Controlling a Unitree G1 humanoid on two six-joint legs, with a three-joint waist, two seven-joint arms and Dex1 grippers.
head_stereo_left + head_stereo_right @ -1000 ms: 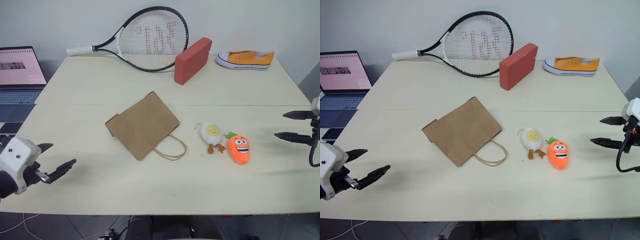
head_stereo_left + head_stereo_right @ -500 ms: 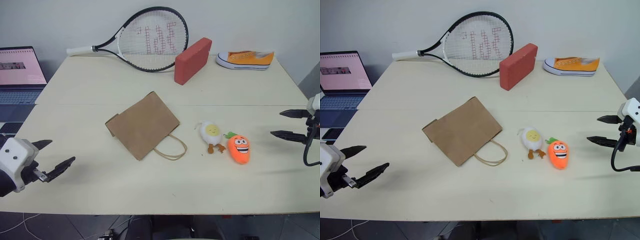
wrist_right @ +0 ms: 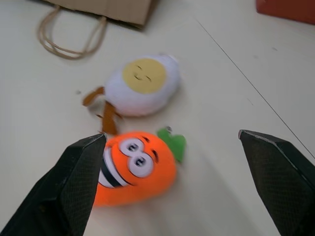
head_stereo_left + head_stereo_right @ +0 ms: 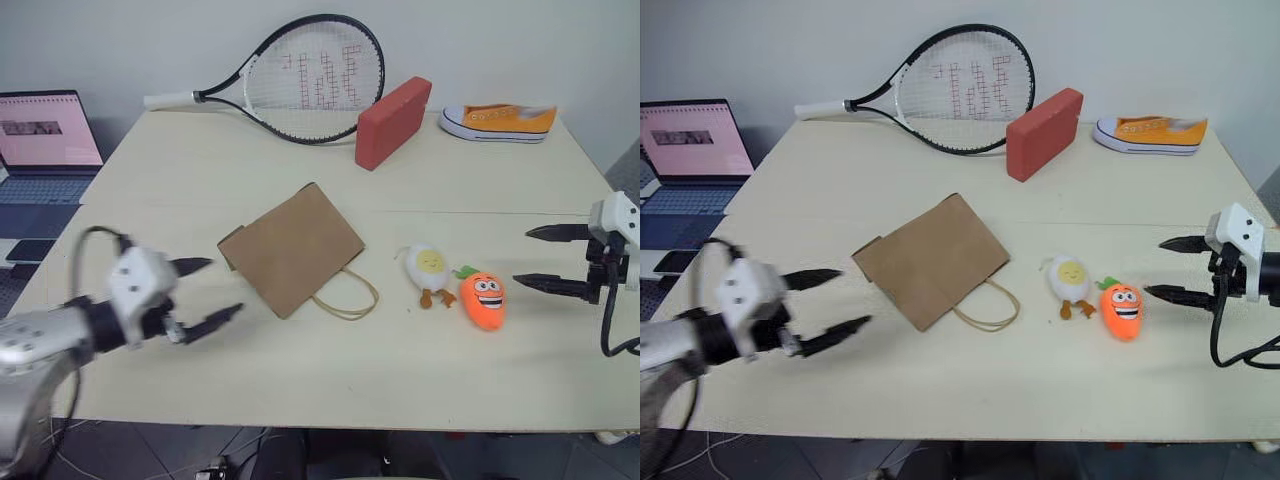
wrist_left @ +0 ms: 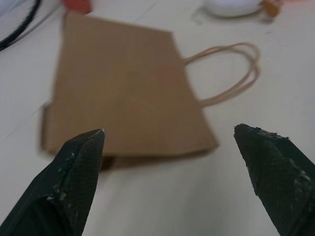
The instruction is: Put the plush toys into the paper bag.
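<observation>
The paper bag (image 4: 292,248) lies flat and wide on the tabletop, so I should grab it by its thin loop handle (image 4: 375,292) with my left gripper next.
The brown paper bag (image 4: 292,248) lies flat mid-table, its loop handles (image 4: 352,300) pointing toward the toys. The white egg toy (image 4: 428,270) and the orange carrot toy (image 4: 483,298) lie side by side to its right. My left gripper (image 4: 208,291) hovers open just left of the bag, fingers aimed at it, and the bag (image 5: 125,93) shows between its fingertips in the left wrist view. My right gripper (image 4: 535,257) stands open right of the carrot, apart from it. The right wrist view has the egg (image 3: 141,86) and the carrot (image 3: 135,167) ahead.
At the table's far edge lie a tennis racket (image 4: 300,75), a red block (image 4: 392,120) and an orange-and-white sneaker (image 4: 500,122). A laptop (image 4: 45,135) sits off the table's left side. The near strip of the table (image 4: 330,385) is bare.
My left gripper has swung right from the table's left corner to just beside the bag. My right gripper has come left toward the carrot. The camera shifted slightly.
</observation>
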